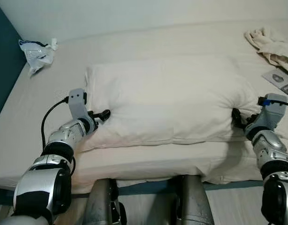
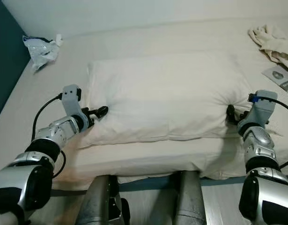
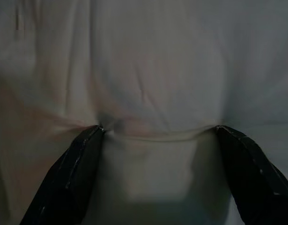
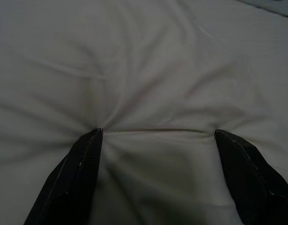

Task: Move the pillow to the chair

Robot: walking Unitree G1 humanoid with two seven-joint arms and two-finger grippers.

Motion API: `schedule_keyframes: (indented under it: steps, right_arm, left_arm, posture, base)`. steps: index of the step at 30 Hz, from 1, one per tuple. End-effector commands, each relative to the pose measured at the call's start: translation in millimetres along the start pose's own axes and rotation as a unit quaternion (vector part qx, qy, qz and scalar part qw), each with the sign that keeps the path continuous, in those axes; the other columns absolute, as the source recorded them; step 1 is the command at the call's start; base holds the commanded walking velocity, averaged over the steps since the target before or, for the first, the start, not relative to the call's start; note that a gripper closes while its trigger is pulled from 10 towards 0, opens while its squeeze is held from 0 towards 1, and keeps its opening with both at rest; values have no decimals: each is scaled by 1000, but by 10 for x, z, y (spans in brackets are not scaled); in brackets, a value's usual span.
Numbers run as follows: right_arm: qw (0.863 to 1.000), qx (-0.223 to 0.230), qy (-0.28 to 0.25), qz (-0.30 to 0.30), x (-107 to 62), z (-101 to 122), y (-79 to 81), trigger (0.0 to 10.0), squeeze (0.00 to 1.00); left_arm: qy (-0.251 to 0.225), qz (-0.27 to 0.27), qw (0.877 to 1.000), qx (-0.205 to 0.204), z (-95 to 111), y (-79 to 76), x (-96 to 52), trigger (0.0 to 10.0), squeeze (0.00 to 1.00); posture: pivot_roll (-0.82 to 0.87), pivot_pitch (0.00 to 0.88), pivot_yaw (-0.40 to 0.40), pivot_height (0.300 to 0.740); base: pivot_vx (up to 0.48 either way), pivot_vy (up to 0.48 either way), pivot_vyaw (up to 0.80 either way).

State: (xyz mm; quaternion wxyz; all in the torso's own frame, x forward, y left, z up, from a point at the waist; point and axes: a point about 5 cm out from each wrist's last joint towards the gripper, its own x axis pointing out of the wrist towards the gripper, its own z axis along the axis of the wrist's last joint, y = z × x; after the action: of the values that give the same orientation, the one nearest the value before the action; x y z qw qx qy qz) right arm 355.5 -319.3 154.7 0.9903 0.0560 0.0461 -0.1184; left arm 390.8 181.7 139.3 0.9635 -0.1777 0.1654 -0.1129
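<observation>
The left gripper picks up the pillow by the creased cloth at its end next, because the pillow's middle (image 1: 169,101) is too wide for the gripper's fingers.
A large white pillow (image 1: 167,98) lies flat on the bed (image 1: 36,140), close to its near edge. My left gripper (image 1: 102,115) presses against the pillow's left end, and my right gripper (image 1: 236,117) presses into its right end, where the fabric puckers. In the left wrist view the two black fingers (image 3: 73,173) stand wide apart, tips dug into the pillow cloth (image 3: 153,70). The right wrist view is alike: open fingers (image 4: 73,173) with tips sunk into creased pillow fabric (image 4: 153,70). Neither gripper is shut on the pillow.
A crumpled plastic bag (image 1: 37,54) lies at the bed's far left corner. A bunched beige cloth (image 1: 270,44) and a grey booklet (image 1: 280,79) lie at the far right. A teal padded headboard (image 1: 3,61) borders the bed's left side. My legs (image 1: 104,201) stand against the bed's front edge.
</observation>
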Motion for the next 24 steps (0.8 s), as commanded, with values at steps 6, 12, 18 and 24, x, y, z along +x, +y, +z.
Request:
schedule_keyframes:
  steps: [6, 12, 18, 24]
  right_arm:
    - [993, 60, 84, 51, -20, -336, 223, 10000, 0]
    - [983, 112, 103, 108, -24, -404, 388, 10000, 0]
    - [975, 136, 122, 127, -28, -459, 504, 0, 0]
    - [973, 144, 120, 135, -25, -467, 565, 0, 0]
  left_arm:
    - [129, -40, 991, 14, -474, -49, -17, 10000, 0]
    - [163, -83, 983, 7, -566, -205, 9, 3961, 0]
    - [182, -116, 976, 27, -618, -328, 27, 0, 0]
    - [185, -132, 974, 21, -621, -396, 38, 0, 0]
  posture:
    - [70, 350, 104, 590]
    - [71, 347, 107, 590]
    - [72, 344, 108, 590]
    - [73, 340, 109, 590]
  base:
    - [0, 0, 0]
    - [0, 0, 0]
    - [0, 0, 0]
    - [0, 0, 0]
